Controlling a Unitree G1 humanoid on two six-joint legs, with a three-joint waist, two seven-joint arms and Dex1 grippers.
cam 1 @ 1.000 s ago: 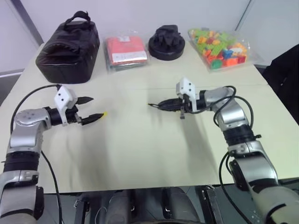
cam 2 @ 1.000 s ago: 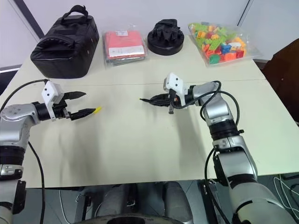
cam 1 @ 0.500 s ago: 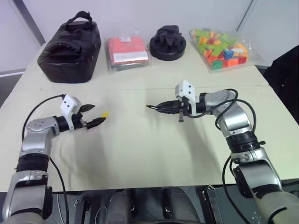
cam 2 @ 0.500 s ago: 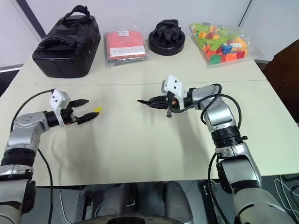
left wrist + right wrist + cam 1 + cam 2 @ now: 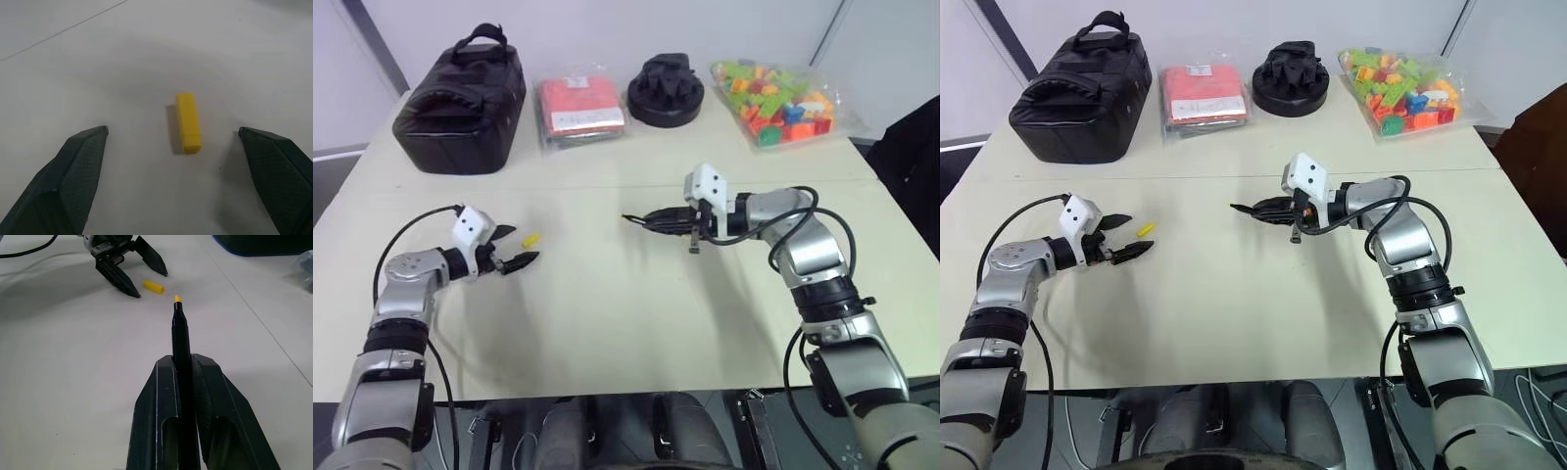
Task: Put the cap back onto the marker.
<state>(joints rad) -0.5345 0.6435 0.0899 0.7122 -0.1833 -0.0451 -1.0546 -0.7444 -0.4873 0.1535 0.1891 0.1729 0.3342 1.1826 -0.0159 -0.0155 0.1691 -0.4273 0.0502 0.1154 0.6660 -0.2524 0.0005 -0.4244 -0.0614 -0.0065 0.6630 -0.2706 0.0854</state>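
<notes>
The left gripper grabs the cap by its closed end next, so the yellow cap's opening stays free to slide onto the marker.
The cap (image 5: 188, 122), a small yellow tube, lies flat on the pale table (image 5: 607, 304) at the left. My left gripper (image 5: 522, 246) hovers low over the table with its fingers (image 5: 83, 156) open wide. The cap lies just ahead of the fingertips, in line with the gap, and touches neither one. My right gripper (image 5: 656, 220) is shut on the marker (image 5: 180, 333), a thin black pen held roughly level above the table's middle. Its bare yellow tip (image 5: 177, 298) points left toward the cap.
Along the far edge stand a black bag (image 5: 460, 93), a red packet (image 5: 578, 108), a black round object (image 5: 666, 88) and a clear bag of toy bricks (image 5: 778, 93). A black cable loops from my left wrist.
My left gripper has sunk toward the table and now sits low just behind the cap, still open. The right gripper has kept the marker in place.
</notes>
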